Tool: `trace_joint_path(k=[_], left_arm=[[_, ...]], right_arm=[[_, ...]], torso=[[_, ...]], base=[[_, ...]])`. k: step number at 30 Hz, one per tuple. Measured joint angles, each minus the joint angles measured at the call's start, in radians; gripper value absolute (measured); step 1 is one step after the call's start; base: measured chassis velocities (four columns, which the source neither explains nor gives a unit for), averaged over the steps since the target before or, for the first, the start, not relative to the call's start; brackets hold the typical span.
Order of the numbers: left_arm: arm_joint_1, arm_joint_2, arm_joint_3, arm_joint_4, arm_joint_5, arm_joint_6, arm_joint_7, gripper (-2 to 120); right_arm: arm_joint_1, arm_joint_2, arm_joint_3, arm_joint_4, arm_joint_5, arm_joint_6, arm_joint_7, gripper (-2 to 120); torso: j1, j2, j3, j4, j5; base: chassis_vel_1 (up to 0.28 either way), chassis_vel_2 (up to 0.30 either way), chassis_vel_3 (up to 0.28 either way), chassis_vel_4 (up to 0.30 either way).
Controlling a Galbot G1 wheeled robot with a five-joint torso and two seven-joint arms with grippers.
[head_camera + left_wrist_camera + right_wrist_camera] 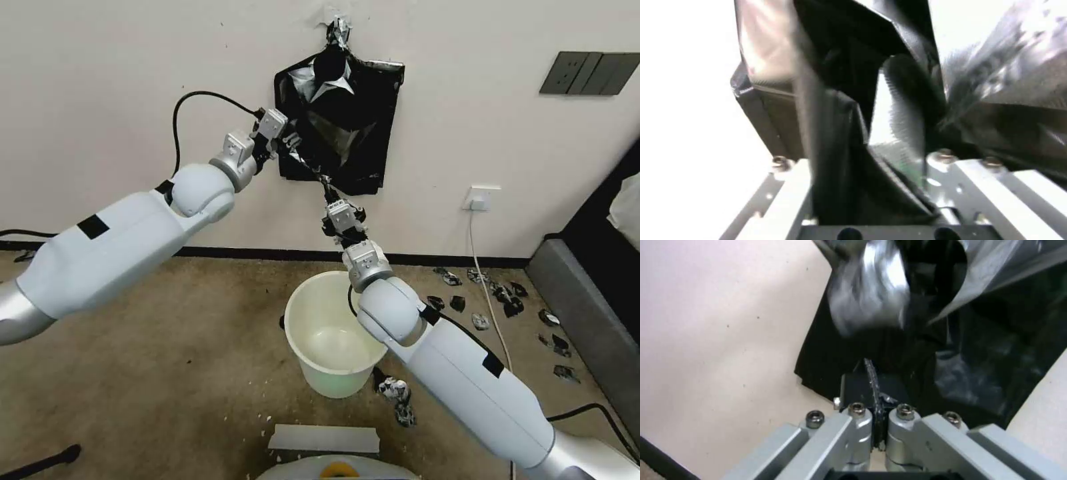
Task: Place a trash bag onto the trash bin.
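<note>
My left gripper pinches the trash bag by its thin glossy fold [299,155] next, since that stands out taut while the flat bundle [353,127] hangs against the wall.
A flat black bundle [353,127] hangs taped to the wall. From its lower left corner a thin glossy fold of the trash bag [308,167] runs taut between my two grippers. My left gripper [288,141] is at the bundle's left edge. In the left wrist view it [835,110] stands open, with bag film [831,140] passing between its fingers and filling the gap. My right gripper [331,197] is below the bundle, shut on the bag's edge [871,373]. The cream-white trash bin [297,327] stands empty on the floor under the right arm.
Torn black scraps [507,293] lie on the floor at the right, and one more scrap [397,393] beside the bin. A wall socket [481,197] has a cable hanging from it. A grey bench [587,320] lines the right side. A white sheet [325,438] lies in front.
</note>
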Motion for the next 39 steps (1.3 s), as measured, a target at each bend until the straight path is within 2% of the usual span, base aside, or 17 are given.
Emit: trace_joint_path(k=[3, 5, 6, 7, 14, 18, 20, 21, 24, 26, 28, 29, 32, 33, 39], left_arm=[[0.002, -0.006, -0.001, 0.001, -0.002, 0.000, -0.007, 11], [0.002, -0.006, -0.001, 0.001, -0.002, 0.000, -0.007, 11], [0.005, -0.010, -0.001, 0.003, -0.003, -0.001, -0.009, 2], [0.007, -0.015, -0.001, 0.005, -0.003, -0.001, -0.009, 0], [0.005, -0.045, -0.001, 0.025, -0.002, -0.002, -0.009, 0], [-0.010, -0.087, 0.001, 0.054, 0.000, -0.004, -0.007, 0], [-0.015, -0.113, 0.004, 0.068, 0.002, -0.005, -0.005, 0], [-0.015, -0.113, 0.004, 0.068, 0.002, -0.005, -0.005, 0], [-0.013, -0.115, 0.006, 0.070, 0.003, -0.006, -0.005, 0], [-0.011, -0.114, 0.006, 0.070, 0.003, -0.006, -0.005, 0], [-0.003, -0.106, 0.004, 0.067, 0.003, -0.007, -0.005, 0], [-0.003, -0.106, 0.004, 0.067, 0.003, -0.007, -0.005, 0], [0.013, -0.092, -0.004, 0.055, 0.004, -0.007, -0.006, 0], [0.013, -0.092, -0.004, 0.055, 0.004, -0.007, -0.006, 0], [0.021, -0.077, -0.010, 0.044, -0.002, -0.007, -0.011, 0]], right_arm=[[-0.003, 0.000, 0.002, 0.000, -0.001, 0.000, -0.001, 0], [-0.003, 0.000, 0.002, 0.000, -0.001, 0.000, -0.001, 0], [-0.004, -0.002, 0.004, 0.001, -0.001, 0.000, -0.001, 0], [-0.007, -0.003, 0.006, 0.003, -0.001, 0.000, -0.001, 0], [-0.034, -0.008, 0.025, 0.024, -0.001, 0.002, -0.005, 0], [-0.105, -0.020, 0.079, 0.107, -0.024, 0.020, -0.030, 6], [-0.138, -0.025, 0.132, 0.173, -0.043, 0.022, -0.042, 15], [-0.138, -0.025, 0.132, 0.173, -0.043, 0.022, -0.042, 15], [-0.127, -0.049, 0.191, 0.237, -0.077, 0.022, -0.094, 30], [-0.113, -0.061, 0.198, 0.245, -0.084, 0.022, -0.111, 34], [-0.062, -0.092, 0.199, 0.245, -0.098, 0.017, -0.154, 45], [-0.062, -0.092, 0.199, 0.245, -0.098, 0.017, -0.154, 45], [0.015, -0.106, 0.160, 0.222, -0.128, -0.002, -0.188, 61], [0.015, -0.106, 0.160, 0.222, -0.128, -0.002, -0.188, 61], [0.182, -0.104, 0.061, 0.134, -0.167, -0.063, -0.189, 84]], torso=[[0.000, 0.000, 0.000, -0.0001, 0.0001], [0.000, 0.000, 0.000, -0.0001, 0.0001], [0.000, 0.000, 0.000, 0.0000, 0.0000], [0.000, 0.000, 0.000, 0.0001, 0.0000], [0.000, 0.000, 0.000, 0.0000, 0.0000], [0.000, 0.000, 0.000, 0.0001, 0.0002], [0.000, 0.000, 0.000, -0.0005, 0.0003], [0.000, 0.000, 0.000, -0.0005, 0.0003], [0.000, 0.000, 0.000, -0.0005, 0.0004], [0.000, 0.000, 0.000, -0.0003, 0.0001], [0.000, 0.000, 0.000, -0.0001, 0.0000], [0.000, 0.000, 0.000, -0.0001, 0.0000], [0.000, 0.000, 0.000, -0.0003, 0.0001], [0.000, 0.000, 0.000, -0.0003, 0.0001], [0.000, 0.000, 0.000, 0.0002, -0.0002]], base=[[0.000, 0.000, 0.000, 0.000], [0.000, 0.000, 0.000, 0.000], [0.000, 0.000, 0.000, 0.000], [0.000, 0.000, 0.000, 0.000], [0.000, 0.000, 0.000, 0.000], [0.000, 0.000, 0.000, 0.000], [0.000, 0.000, 0.000, 0.000], [0.000, 0.000, 0.000, 0.000], [0.000, 0.000, 0.000, 0.000], [0.000, 0.000, 0.000, 0.000], [0.000, 0.000, 0.000, 0.000], [0.000, 0.000, 0.000, 0.000], [0.000, 0.000, 0.000, 0.000], [0.000, 0.000, 0.000, 0.000], [0.000, 0.000, 0.000, 0.000]])
